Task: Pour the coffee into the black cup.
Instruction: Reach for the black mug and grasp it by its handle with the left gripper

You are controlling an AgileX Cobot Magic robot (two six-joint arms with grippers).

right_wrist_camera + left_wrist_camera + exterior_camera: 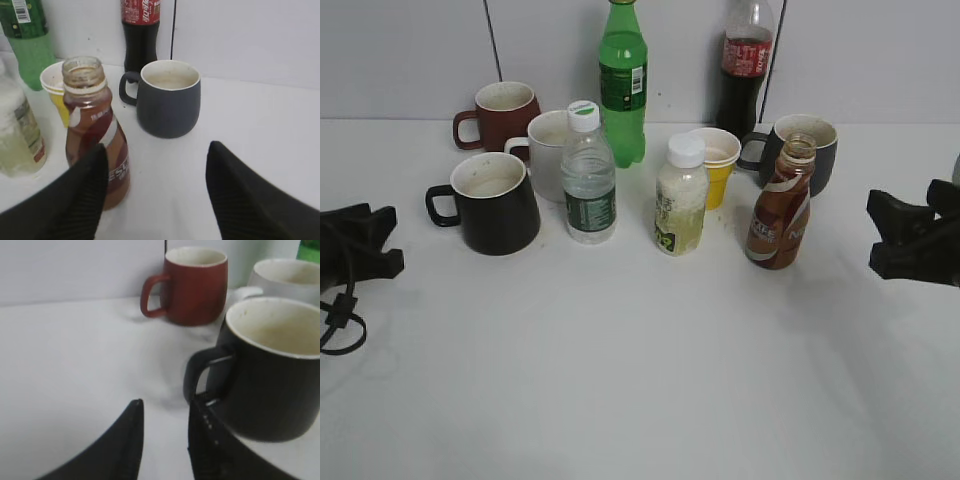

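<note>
My left gripper grabs the cup by its slim side handle (pixel 433 205) next, since the black cup's round body (pixel 500 222) is wider than my open fingers.
The coffee bottle (pixel 780 215) stands upright and uncapped right of centre; it also shows in the right wrist view (pixel 95 135). The black cup (pixel 495 205) stands at the left, its handle pointing left; the left wrist view shows it close (pixel 270 380) with a whitish inside. My left gripper (pixel 388 240) is open and empty, left of the cup; in its wrist view (pixel 166 405) the right finger is near the cup's handle. My right gripper (pixel 876 232) is open and empty, right of the coffee bottle; in its wrist view (pixel 159 147) the left finger is beside the bottle.
Behind stand a maroon mug (pixel 505 112), a white mug (pixel 552 150), a water bottle (pixel 588 180), a green bottle (pixel 622 85), a pale drink bottle (pixel 680 200), a yellow paper cup (pixel 718 165), a cola bottle (pixel 745 70) and a dark grey mug (pixel 805 150).
</note>
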